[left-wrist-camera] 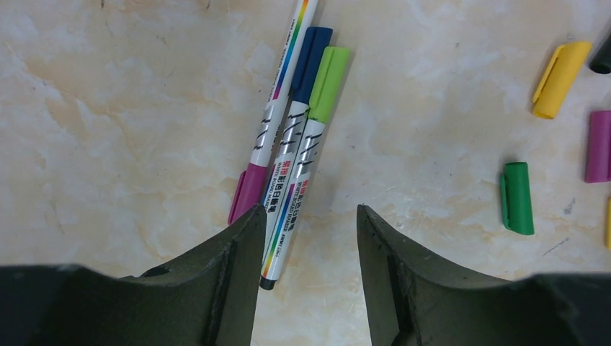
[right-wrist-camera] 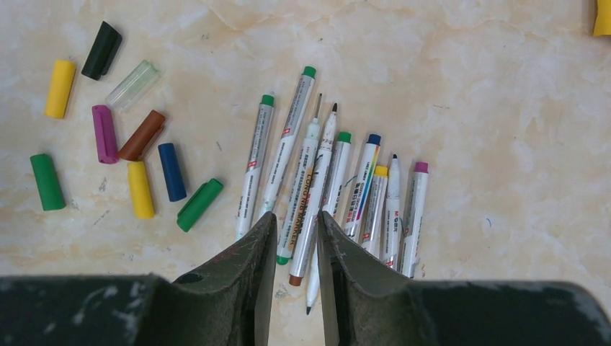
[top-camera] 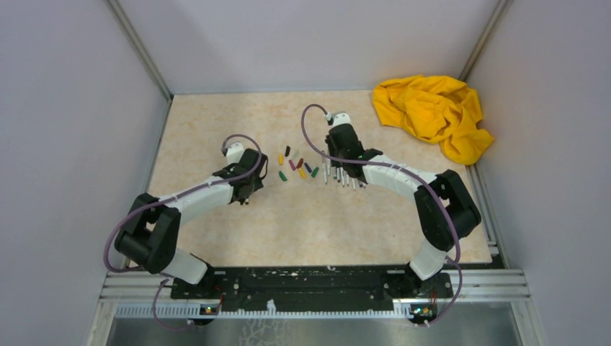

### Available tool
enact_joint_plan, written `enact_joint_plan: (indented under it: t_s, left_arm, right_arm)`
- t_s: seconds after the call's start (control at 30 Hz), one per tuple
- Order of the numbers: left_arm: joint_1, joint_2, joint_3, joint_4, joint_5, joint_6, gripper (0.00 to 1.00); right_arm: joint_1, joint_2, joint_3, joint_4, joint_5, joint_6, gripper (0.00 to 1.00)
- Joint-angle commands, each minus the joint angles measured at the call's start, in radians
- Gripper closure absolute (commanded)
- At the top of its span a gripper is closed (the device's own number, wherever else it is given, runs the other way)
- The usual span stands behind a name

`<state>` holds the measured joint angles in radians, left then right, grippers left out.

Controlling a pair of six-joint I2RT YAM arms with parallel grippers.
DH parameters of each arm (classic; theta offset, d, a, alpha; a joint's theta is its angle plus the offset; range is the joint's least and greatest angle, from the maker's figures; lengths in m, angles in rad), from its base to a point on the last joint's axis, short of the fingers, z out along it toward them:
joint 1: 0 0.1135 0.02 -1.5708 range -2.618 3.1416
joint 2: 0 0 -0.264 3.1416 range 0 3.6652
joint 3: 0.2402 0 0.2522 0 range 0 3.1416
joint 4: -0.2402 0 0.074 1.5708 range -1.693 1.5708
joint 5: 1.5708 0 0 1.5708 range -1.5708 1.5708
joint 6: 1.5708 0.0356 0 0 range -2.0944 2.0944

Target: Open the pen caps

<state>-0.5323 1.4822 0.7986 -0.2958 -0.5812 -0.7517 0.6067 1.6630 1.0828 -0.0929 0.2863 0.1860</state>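
My left gripper grabs the light green pen by its white body [left-wrist-camera: 295, 198] next. That leaves the pen's cap free for my right gripper to open.
Three pens lie side by side under my left gripper [left-wrist-camera: 308, 213], each with a pen cap on: magenta [left-wrist-camera: 247, 193], blue [left-wrist-camera: 313, 54] and light green [left-wrist-camera: 329, 83]. The left jaws stand wide apart with nothing between them, and the left finger hangs over the pens' near ends. Loose pen caps [top-camera: 297, 166] lie mid-table: yellow [right-wrist-camera: 59, 88], black [right-wrist-camera: 101, 50], magenta [right-wrist-camera: 104, 133], brown [right-wrist-camera: 142, 135], blue [right-wrist-camera: 171, 171], green [right-wrist-camera: 47, 182]. My right gripper [right-wrist-camera: 296, 216] hovers over a row of uncapped pens [right-wrist-camera: 339, 187], its jaws a narrow gap apart, gripping nothing.
A crumpled yellow cloth [top-camera: 432, 112] lies at the back right corner. Grey walls close the table on three sides. The loose caps also show at the right of the left wrist view, a green cap [left-wrist-camera: 517, 198] nearest.
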Motion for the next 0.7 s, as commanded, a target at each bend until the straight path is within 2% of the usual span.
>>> enact_joint_plan:
  t_s: [0.0, 0.67]
  left_arm:
    - [-0.004, 0.033, -0.004, -0.003, -0.026, -0.010, 0.45]
    - [-0.004, 0.081, -0.014, 0.085, 0.032, 0.007, 0.47]
  right_arm:
    - [0.013, -0.054, 0.017, 0.046, 0.005, 0.007, 0.73]
    - [0.012, -0.042, 0.012, 0.043, 0.030, 0.006, 0.73]
